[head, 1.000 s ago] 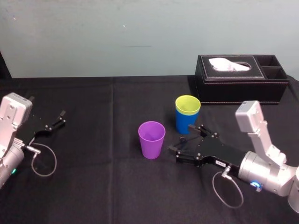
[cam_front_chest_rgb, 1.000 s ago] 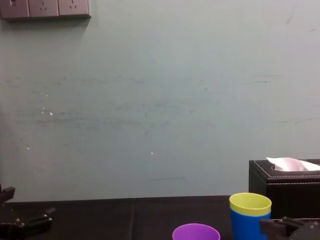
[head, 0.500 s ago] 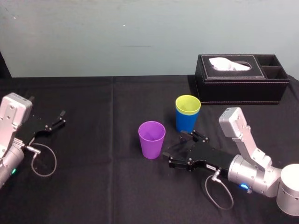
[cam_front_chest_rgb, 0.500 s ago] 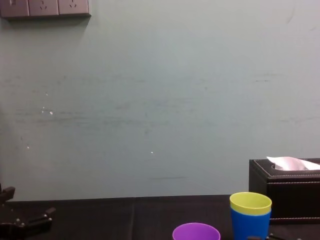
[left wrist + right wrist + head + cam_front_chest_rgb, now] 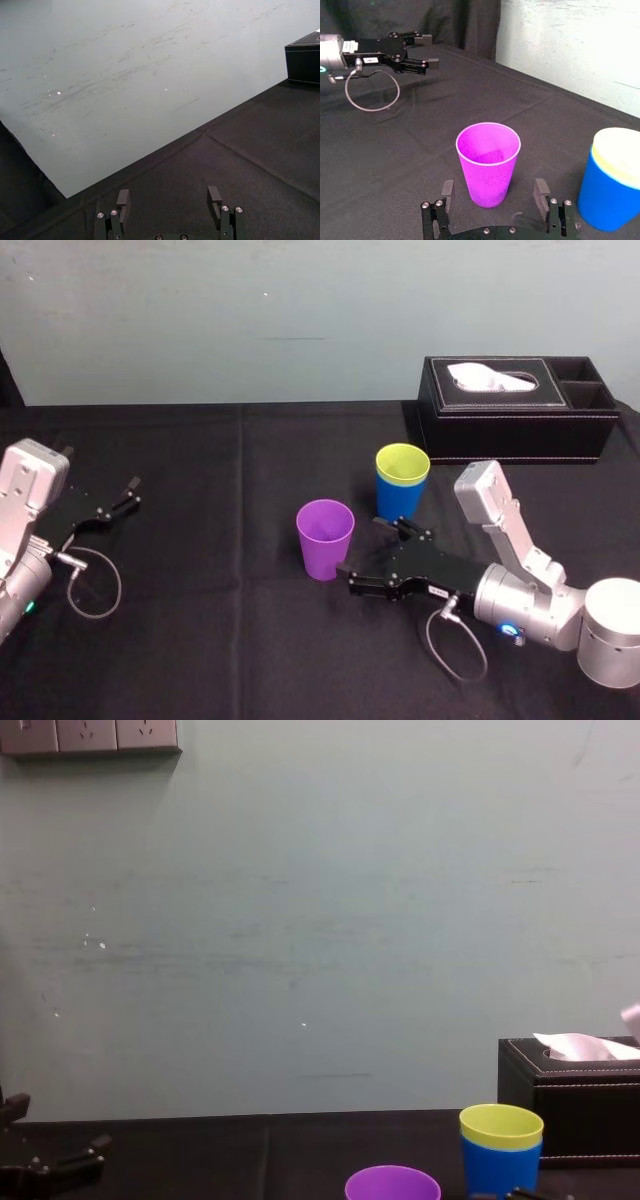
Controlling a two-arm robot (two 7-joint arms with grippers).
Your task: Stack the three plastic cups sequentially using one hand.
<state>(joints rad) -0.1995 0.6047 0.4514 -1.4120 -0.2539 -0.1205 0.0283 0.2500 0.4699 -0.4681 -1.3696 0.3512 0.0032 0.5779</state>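
The right gripper grabs the purple cup by its side below its rim point(image 5: 489, 183) next, to stack it inside the yellow-green cup point(image 5: 619, 154).
A purple cup point(image 5: 325, 538) stands upright mid-table, apart from the others. To its right and a little farther back, the yellow-green cup point(image 5: 402, 464) sits nested in the blue cup point(image 5: 398, 499). My right gripper point(image 5: 362, 548) lies low on the cloth just right of the purple cup, open. In the right wrist view the purple cup point(image 5: 488, 162) stands at the mouth of the right gripper point(image 5: 493, 192), and neither finger touches it. The blue cup point(image 5: 607, 195) with the yellow-green cup point(image 5: 620, 150) in it is off to one side. My left gripper point(image 5: 118, 504) rests open at the far left.
A black tissue box point(image 5: 515, 410) stands at the back right, behind the nested cups. A loose cable loop point(image 5: 92, 585) lies by the left arm. The black cloth point(image 5: 230, 630) spreads between the arms, with the wall point(image 5: 320, 920) behind the table.
My right gripper has slid leftward from beside the blue cup to the purple cup, staying open. The cups and the left arm have not moved.
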